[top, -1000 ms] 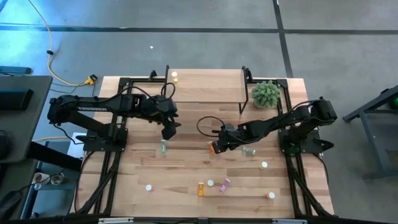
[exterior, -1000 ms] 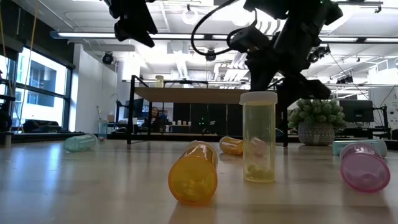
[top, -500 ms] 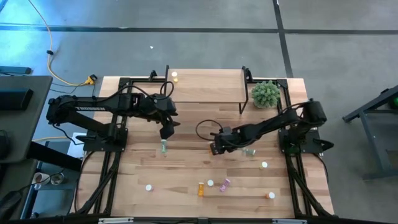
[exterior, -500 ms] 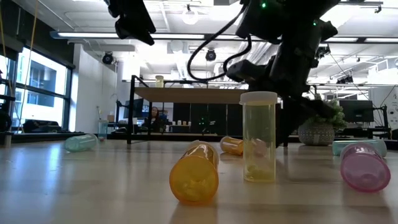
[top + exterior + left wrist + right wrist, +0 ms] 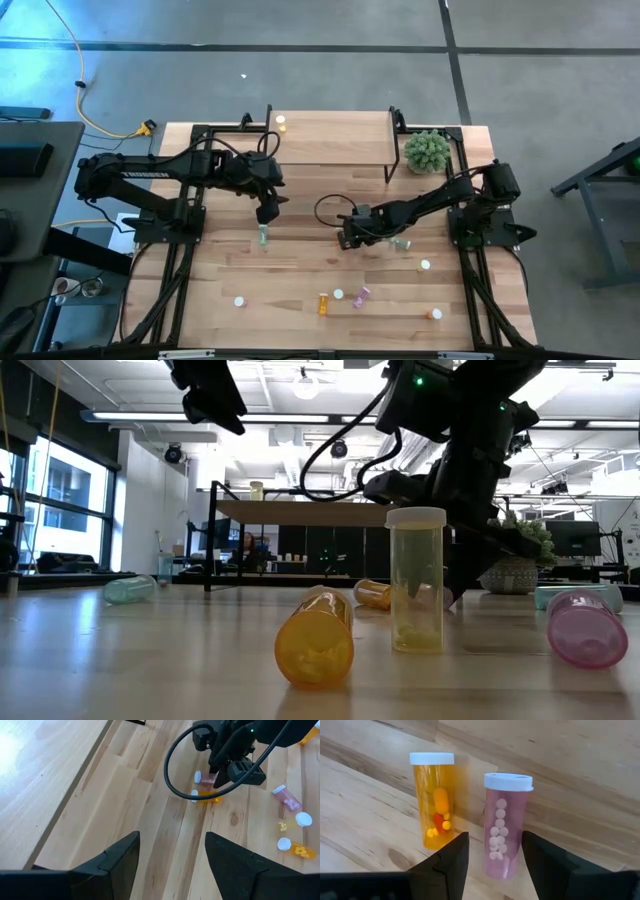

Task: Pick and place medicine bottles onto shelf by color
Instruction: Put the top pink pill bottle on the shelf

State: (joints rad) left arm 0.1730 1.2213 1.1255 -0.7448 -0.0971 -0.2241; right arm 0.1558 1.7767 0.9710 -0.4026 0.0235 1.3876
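The right gripper should close. Closing now would hold the pink bottle's lower body.
Two medicine bottles lie side by side on the table under my right gripper (image 5: 495, 865): a pink one (image 5: 502, 825) and an orange one (image 5: 436, 800), both with white caps. My right gripper (image 5: 347, 238) is open and points steeply down. Its fingers stand on either side of the pink bottle's bottom end, and no touch shows. My left gripper (image 5: 268, 213) hangs open and empty high above a green bottle (image 5: 263, 236) that lies on the table. The shelf (image 5: 330, 140) stands at the far edge with one yellow bottle (image 5: 281, 123) on it.
More bottles are scattered toward the near edge: an orange one (image 5: 322, 303), a pink one (image 5: 362, 296), another orange (image 5: 436, 314), a green one (image 5: 400, 243). A yellow bottle (image 5: 417, 580) stands upright. A green plant ball (image 5: 428, 151) sits right of the shelf.
My right gripper has come down over the pink and orange bottles and tipped steeper; it now covers them in the high view. Its fingers have stayed open. No bottle has moved.
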